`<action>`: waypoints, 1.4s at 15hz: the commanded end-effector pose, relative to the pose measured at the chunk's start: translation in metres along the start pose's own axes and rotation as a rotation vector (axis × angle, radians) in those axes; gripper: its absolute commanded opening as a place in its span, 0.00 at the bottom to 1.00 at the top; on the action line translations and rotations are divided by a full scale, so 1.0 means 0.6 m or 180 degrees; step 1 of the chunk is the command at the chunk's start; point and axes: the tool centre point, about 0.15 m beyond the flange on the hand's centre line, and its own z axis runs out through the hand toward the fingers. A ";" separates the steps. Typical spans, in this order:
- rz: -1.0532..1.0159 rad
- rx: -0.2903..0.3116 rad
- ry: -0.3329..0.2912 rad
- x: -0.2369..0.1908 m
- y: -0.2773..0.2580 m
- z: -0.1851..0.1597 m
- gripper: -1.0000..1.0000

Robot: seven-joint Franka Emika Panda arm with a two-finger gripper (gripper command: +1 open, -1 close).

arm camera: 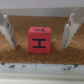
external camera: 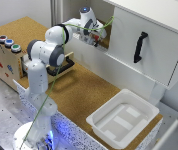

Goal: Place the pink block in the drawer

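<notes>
The pink block [arm camera: 39, 40] needs to go in the drawer. My gripper will next grab it by its two sides on either side of the black-marked side [arm camera: 40, 32].
The pink block [arm camera: 39, 40], a small reddish-pink cube with a black mark on its face, sits on a cork surface in the wrist view. My gripper [arm camera: 38, 45] is open, with one finger [arm camera: 8, 31] on each side of the block and not touching it. In the exterior view my gripper [external camera: 97, 40] reaches into the opening behind the white cabinet door, and the block shows as a small red patch there. The plywood drawer [external camera: 65, 70] with its black bar handle stands pulled out of the wooden box [external camera: 3, 59], partly behind my arm.
The box carries coloured round buttons [external camera: 9, 43] on top. A big white cabinet door [external camera: 149, 47] with a black handle stands flat across the cabinet's front, beside the opening, at the exterior view's right. A white plastic tub [external camera: 123, 118] stands on the cork tabletop near its front right corner.
</notes>
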 end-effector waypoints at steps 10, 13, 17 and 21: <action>-0.0055 -0.0339 0.0384 -0.061 0.011 -0.124 0.00; -0.0237 -0.0319 0.0296 -0.129 -0.007 -0.190 0.00; -0.0446 -0.0171 0.0217 -0.211 -0.028 -0.254 0.00; -0.0906 0.0195 0.0134 -0.302 -0.065 -0.321 0.00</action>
